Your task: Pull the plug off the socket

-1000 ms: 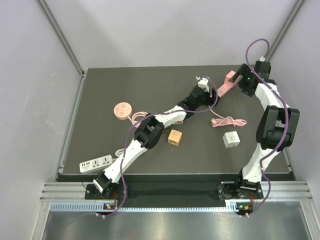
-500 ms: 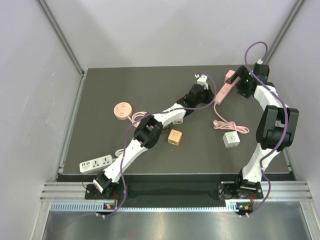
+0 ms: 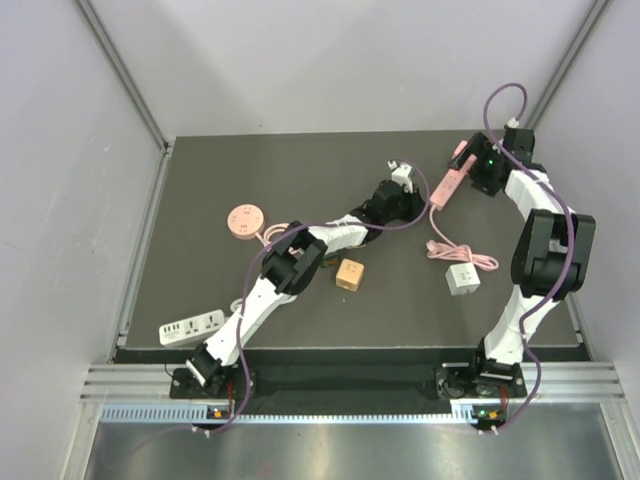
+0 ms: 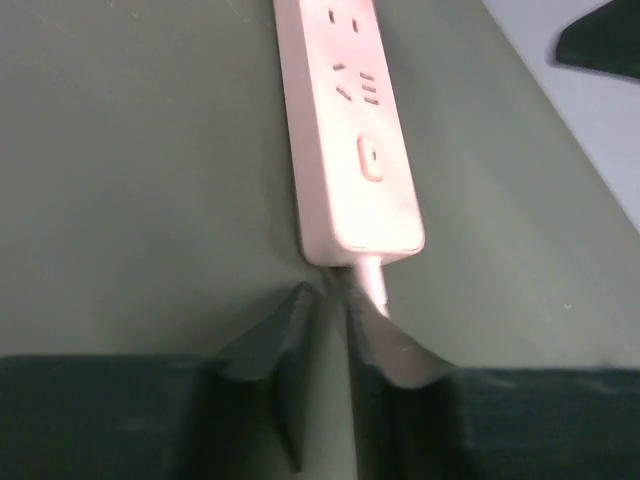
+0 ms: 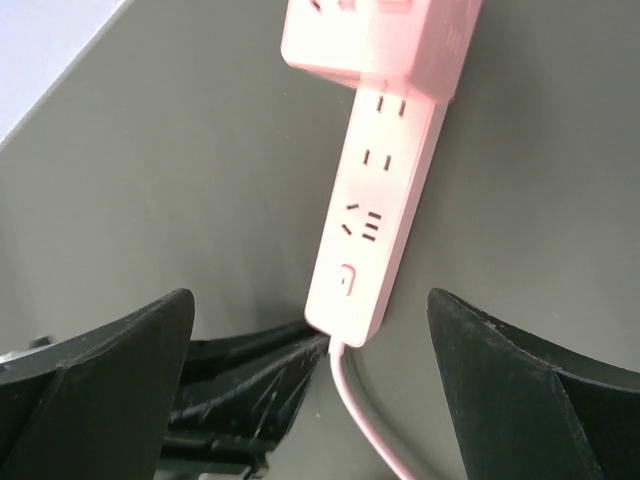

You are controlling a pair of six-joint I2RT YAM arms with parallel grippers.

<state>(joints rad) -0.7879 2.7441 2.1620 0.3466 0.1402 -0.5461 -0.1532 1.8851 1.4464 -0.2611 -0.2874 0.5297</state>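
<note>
I need to grab the pink block plug (image 3: 460,152) (image 5: 385,40) by its opposite sides next with my right gripper to pull it off, and this leaves the socket free to hold.
A pink power strip, the socket (image 3: 447,182) (image 5: 370,220) (image 4: 350,130), lies at the back right of the table. A pink block plug (image 3: 460,152) (image 5: 385,40) sits in its far end. My left gripper (image 3: 428,202) (image 4: 332,295) is at the strip's near end, shut to a thin slit that shows only table. The strip's pink cord (image 4: 372,280) (image 5: 360,410) leaves right there and rests against the right finger. My right gripper (image 3: 478,166) (image 5: 310,300) hovers over the strip, open wide, holding nothing. The left fingers (image 5: 260,380) show low in the right wrist view.
The pink cord coils (image 3: 455,248) toward a white cube adapter (image 3: 461,279). A wooden cube (image 3: 349,275) lies mid-table, a round pink socket (image 3: 244,220) at the left and a white power strip (image 3: 191,327) at the front left. Walls stand close behind and to the right.
My left gripper has closed from wide to nearly shut at the strip's near end. The strip has swung a little and its cord coil shifted. The right gripper has stayed open.
</note>
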